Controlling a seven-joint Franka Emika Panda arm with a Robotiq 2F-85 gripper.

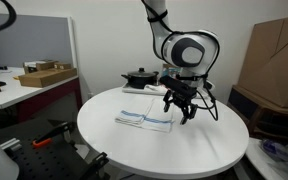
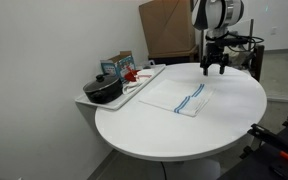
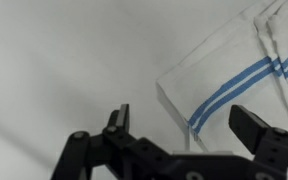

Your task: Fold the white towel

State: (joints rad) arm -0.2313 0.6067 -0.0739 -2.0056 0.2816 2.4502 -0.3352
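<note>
My gripper grabs the corner beside the blue stripes next, to fold the far end of the white towel [image 1: 145, 120], which has that corner, over the rest.
The white towel [image 1: 145, 120] with blue stripes lies flat and folded on the round white table [image 1: 184, 150]. It also shows in an exterior view [image 2: 179, 97] and in the wrist view [image 3: 239, 70], where its corner lies between my fingers. My gripper [image 1: 181, 110] hangs open and empty just above the towel's edge. It shows in an exterior view [image 2: 215, 68] past the towel's far end, and in the wrist view [image 3: 184, 125] with both fingers spread wide.
A black pot [image 2: 104, 90] and a white cloth with red markings [image 2: 134, 76] sit on a side tray at the table's edge. A cardboard box [image 2: 169, 25] stands behind. A desk with a box [image 1: 44, 73] is off to one side.
</note>
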